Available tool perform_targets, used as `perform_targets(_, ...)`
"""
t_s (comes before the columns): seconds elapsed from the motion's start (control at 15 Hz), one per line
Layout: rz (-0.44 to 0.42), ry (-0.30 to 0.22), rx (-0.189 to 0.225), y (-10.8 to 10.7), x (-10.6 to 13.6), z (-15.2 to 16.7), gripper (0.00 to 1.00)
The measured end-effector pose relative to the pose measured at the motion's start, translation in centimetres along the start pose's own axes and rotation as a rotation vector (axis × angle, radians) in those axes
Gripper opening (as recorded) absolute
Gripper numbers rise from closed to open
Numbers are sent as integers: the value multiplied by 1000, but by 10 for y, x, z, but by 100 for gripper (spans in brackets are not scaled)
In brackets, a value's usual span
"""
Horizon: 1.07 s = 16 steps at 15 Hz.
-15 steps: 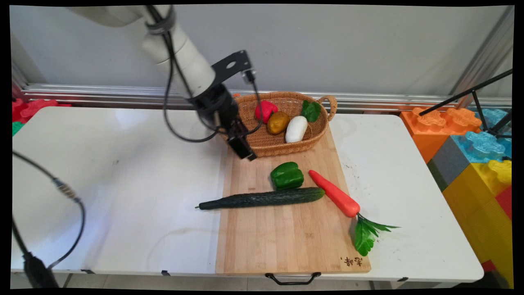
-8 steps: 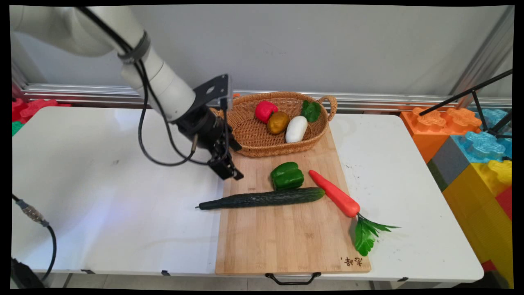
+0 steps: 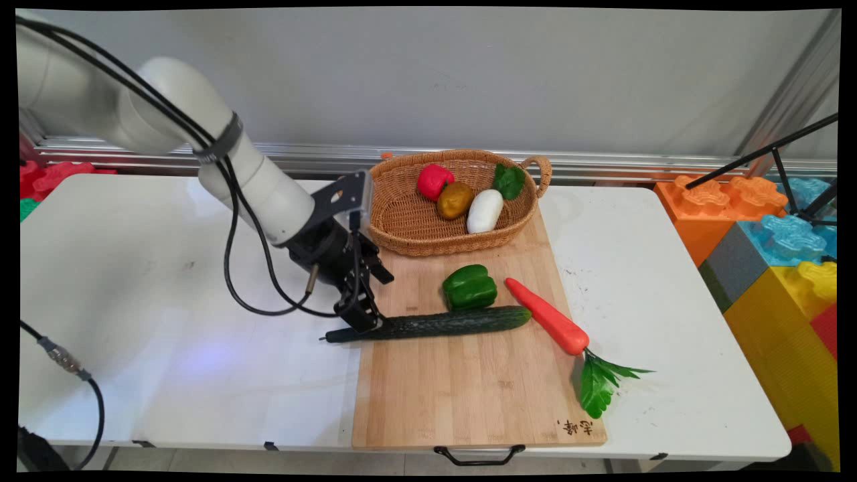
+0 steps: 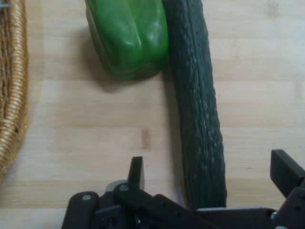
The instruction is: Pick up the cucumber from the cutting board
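Observation:
My gripper should next grab the cucumber by its stem end (image 3: 341,335). Then it can move the cucumber into the wicker basket (image 3: 402,205).
A long dark green cucumber (image 3: 435,324) (image 4: 200,119) lies across the bamboo cutting board (image 3: 469,375), its stem end over the board's left edge. My gripper (image 3: 365,323) (image 4: 209,171) is down at that left end, open, with one finger on each side of the cucumber; no squeeze shows. A green bell pepper (image 3: 469,286) (image 4: 128,38) rests against the cucumber's far side. An orange carrot (image 3: 548,325) with green leaves lies at the cucumber's right end.
A wicker basket (image 3: 408,221) (image 4: 12,95) stands at the board's far end, holding a red pepper (image 3: 434,181), a brown potato (image 3: 454,200), a white vegetable (image 3: 484,210) and a green leaf. Coloured foam blocks (image 3: 776,248) stand off the table's right. A black cable (image 3: 67,375) hangs at front left.
The gripper has come down and toward the near side, from beside the basket's left rim to the cucumber's left end. The vegetables have not moved.

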State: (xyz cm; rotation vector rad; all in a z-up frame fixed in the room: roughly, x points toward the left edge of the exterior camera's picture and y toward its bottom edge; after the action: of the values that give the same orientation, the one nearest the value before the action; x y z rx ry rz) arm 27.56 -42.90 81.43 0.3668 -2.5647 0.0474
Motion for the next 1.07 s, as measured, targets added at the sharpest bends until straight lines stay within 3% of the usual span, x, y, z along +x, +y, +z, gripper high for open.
perform_targets(0.87, 4, 6, 31, 6, -11, 43, 100)
perform_targets(0.93, 7, 6, 32, 7, -12, 44, 0)
perform_targets(1.07, 10, 4, 32, 7, -12, 47, 0)
